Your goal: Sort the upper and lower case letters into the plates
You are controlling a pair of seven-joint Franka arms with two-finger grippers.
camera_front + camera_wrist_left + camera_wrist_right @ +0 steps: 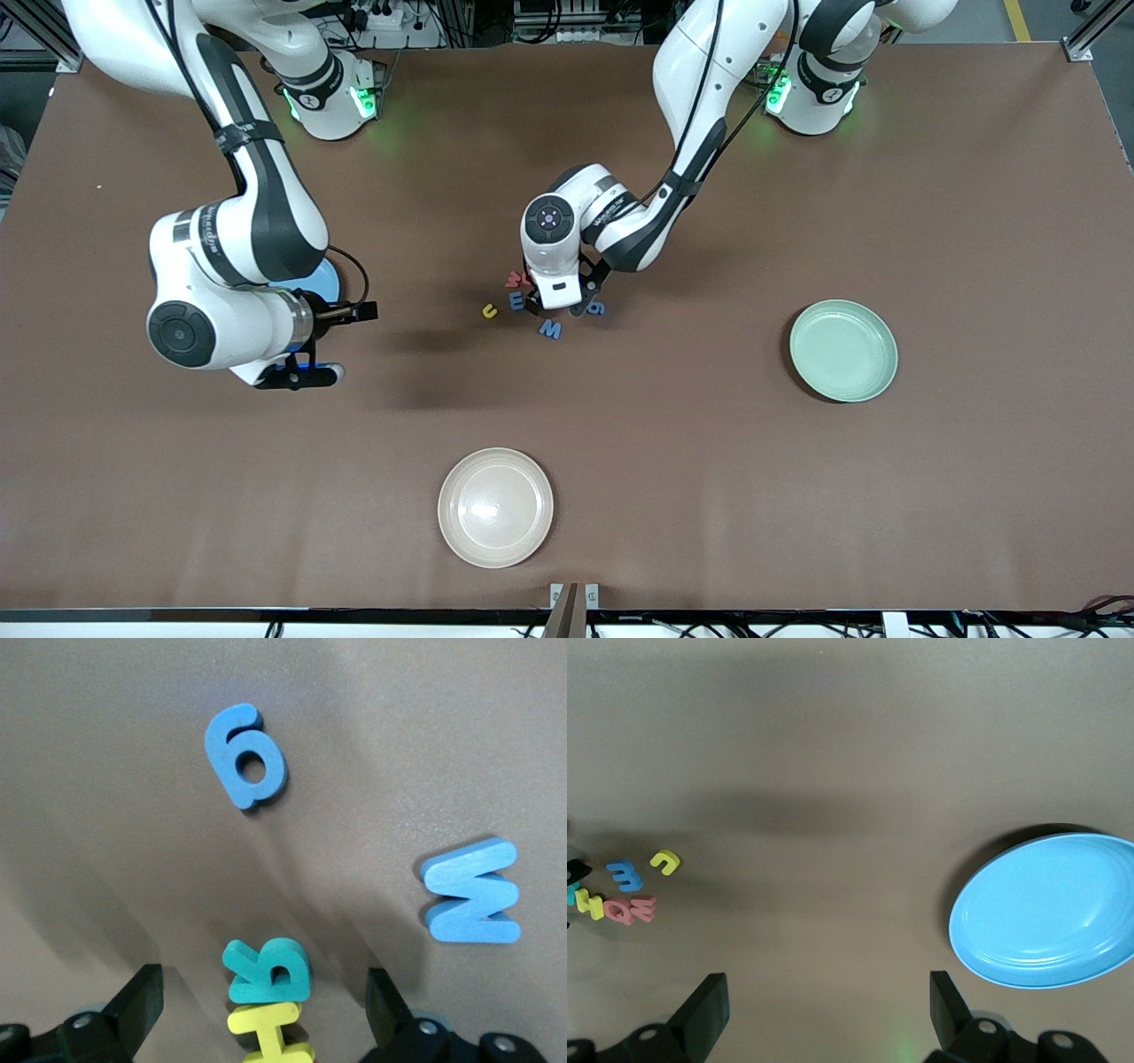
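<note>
The left gripper will sort the upper case letters onto a plate, so it will next grab the teal R (pixel 270 992) by its top and bottom ends.
Several small toy letters lie in a cluster mid-table. My left gripper (pixel 558 307) hangs low over them, open. A teal R (pixel 268 970) and a yellow H (pixel 270 1032) lie between its fingers (pixel 142 1001), touching neither. A blue 6-shaped piece (pixel 246 756) and a blue M (pixel 469 892) lie apart from them. A yellow u (pixel 488 311), a blue letter (pixel 516 303) and a red one (pixel 516 279) lie toward the right arm's end. My right gripper (pixel 828 1005) is open over bare table beside the blue plate (pixel 1050 912). The mint green plate (pixel 843 350) is empty.
A cream-beige plate (pixel 495 506) sits empty near the table's front edge. The right arm's elbow and wrist cover most of the blue plate (pixel 326 279) in the front view. Brown tabletop (pixel 709 461) stretches between the plates.
</note>
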